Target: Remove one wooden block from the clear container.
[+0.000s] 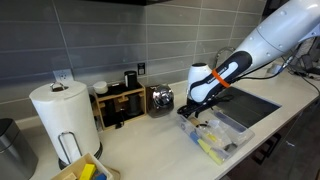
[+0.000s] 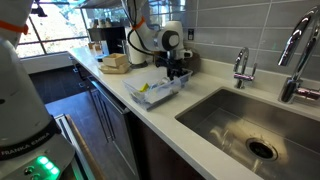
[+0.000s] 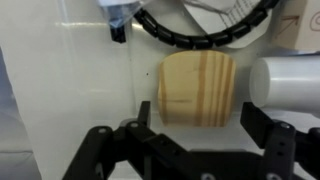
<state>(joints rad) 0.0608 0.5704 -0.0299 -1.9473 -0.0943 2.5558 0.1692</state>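
My fingers reach down on either side of its far end, so my gripper needs to close on the block.
The clear container lies on the white counter beside the sink, with yellow and tan items inside; it also shows in an exterior view. My gripper reaches down into its far end. In the wrist view a light-tan wooden block lies on a pale surface between my gripper's two black fingers. The fingers stand a little apart from the block's sides, so the gripper is open around it. A white cylinder lies just to the block's right.
A sink with a faucet is beside the container. A paper towel roll, a wooden box with yellow and blue items, a wooden rack and a silver appliance stand along the counter.
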